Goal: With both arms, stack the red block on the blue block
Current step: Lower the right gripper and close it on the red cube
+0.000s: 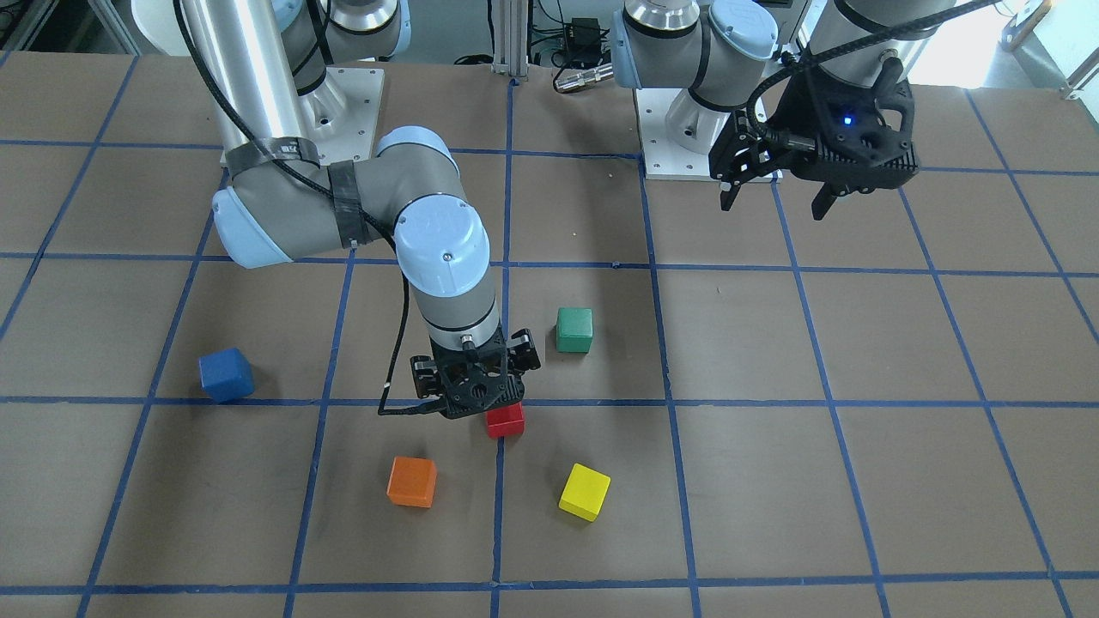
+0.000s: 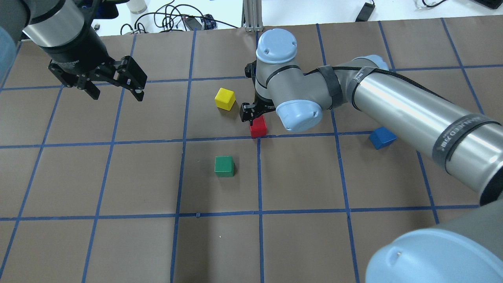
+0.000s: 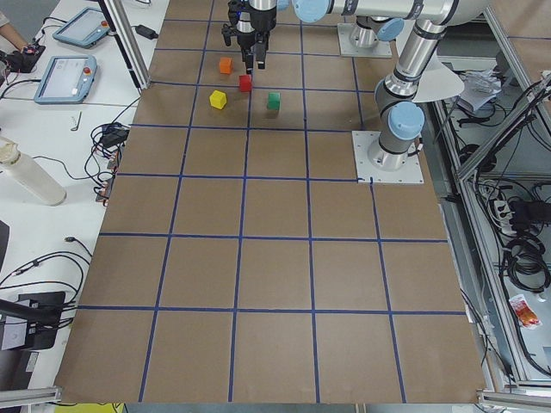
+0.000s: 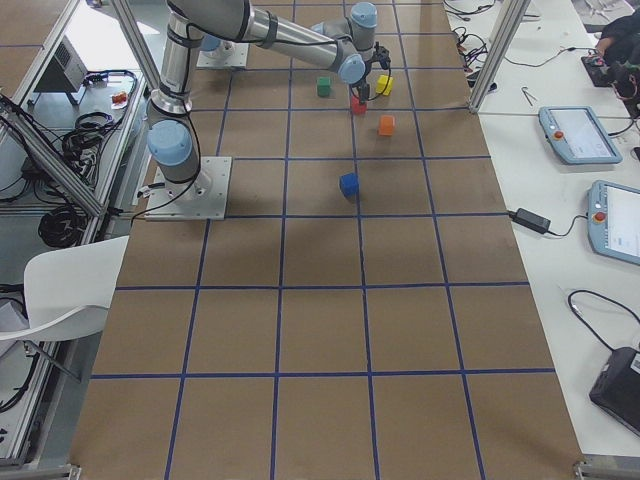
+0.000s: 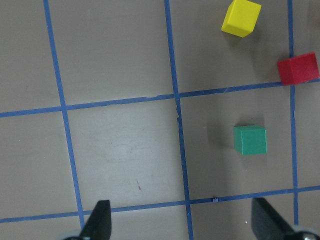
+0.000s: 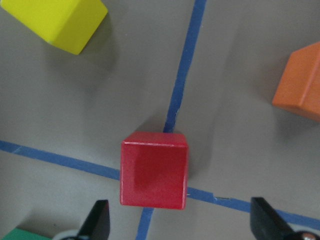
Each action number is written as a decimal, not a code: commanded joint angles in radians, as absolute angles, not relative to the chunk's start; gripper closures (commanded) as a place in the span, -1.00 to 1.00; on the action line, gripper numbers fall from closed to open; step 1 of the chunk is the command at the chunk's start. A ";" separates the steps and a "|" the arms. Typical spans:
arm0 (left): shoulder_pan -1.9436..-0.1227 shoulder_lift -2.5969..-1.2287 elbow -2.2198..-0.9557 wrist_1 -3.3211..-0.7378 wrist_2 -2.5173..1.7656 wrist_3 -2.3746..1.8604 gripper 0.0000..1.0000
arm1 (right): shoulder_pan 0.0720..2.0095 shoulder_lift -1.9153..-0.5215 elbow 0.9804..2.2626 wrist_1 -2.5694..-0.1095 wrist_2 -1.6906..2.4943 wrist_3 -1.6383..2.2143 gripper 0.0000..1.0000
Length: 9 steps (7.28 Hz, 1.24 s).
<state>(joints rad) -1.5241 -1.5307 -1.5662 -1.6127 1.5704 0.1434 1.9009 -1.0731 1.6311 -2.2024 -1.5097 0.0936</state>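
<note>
The right gripper grabs the opposite sides of the red block (image 1: pixel 505 422) next, to stack it on the blue block (image 1: pixel 226 375).
The red block (image 1: pixel 505 422) sits on a blue tape crossing near the table's middle; it also shows in the overhead view (image 2: pixel 258 127) and the right wrist view (image 6: pixel 154 170). My right gripper (image 1: pixel 476 399) hangs just above it, open, with the block lying between the two fingertips (image 6: pixel 100 222) and not touched. The blue block (image 1: pixel 226 375) stands alone on the table well to the robot's right (image 2: pixel 382 138), partly behind the right arm. My left gripper (image 2: pixel 117 95) is open and empty, held high over the robot's left side (image 1: pixel 775 206).
A green cube (image 1: pixel 573 330), a yellow cube (image 1: pixel 585 492) and an orange cube (image 1: pixel 411 481) stand close around the red block. The right arm's forearm (image 2: pixel 412 106) stretches over the table just above the blue block. The brown table (image 1: pixel 859 481) carries a blue tape grid.
</note>
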 commanded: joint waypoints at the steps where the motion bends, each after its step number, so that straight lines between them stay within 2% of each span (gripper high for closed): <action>1: -1.525 -1.520 -1.595 -1.601 1.569 0.140 -1.00 | 1.914 -1.022 1.603 -2.221 -1.508 0.106 -1.00; 5: -1.525 -1.522 -1.588 -1.601 1.572 0.129 -1.00 | 1.916 -0.994 1.600 -2.223 -1.494 0.107 -1.00; 6: -1.525 -1.523 -1.589 -1.601 1.571 0.129 -1.00 | 1.916 -0.993 1.600 -2.223 -1.474 0.116 -0.87; 7: -1.525 -1.525 -1.589 -1.601 1.571 0.127 -1.00 | 1.916 -0.991 1.598 -2.221 -1.467 0.145 0.16; 8: -1.525 -1.525 -1.589 -1.601 1.571 0.126 -1.00 | 1.916 -0.991 1.600 -2.221 -1.454 0.149 0.74; 9: -1.525 -1.525 -1.589 -1.601 1.571 0.126 -1.00 | 1.916 -0.992 1.600 -2.215 -1.454 0.149 1.00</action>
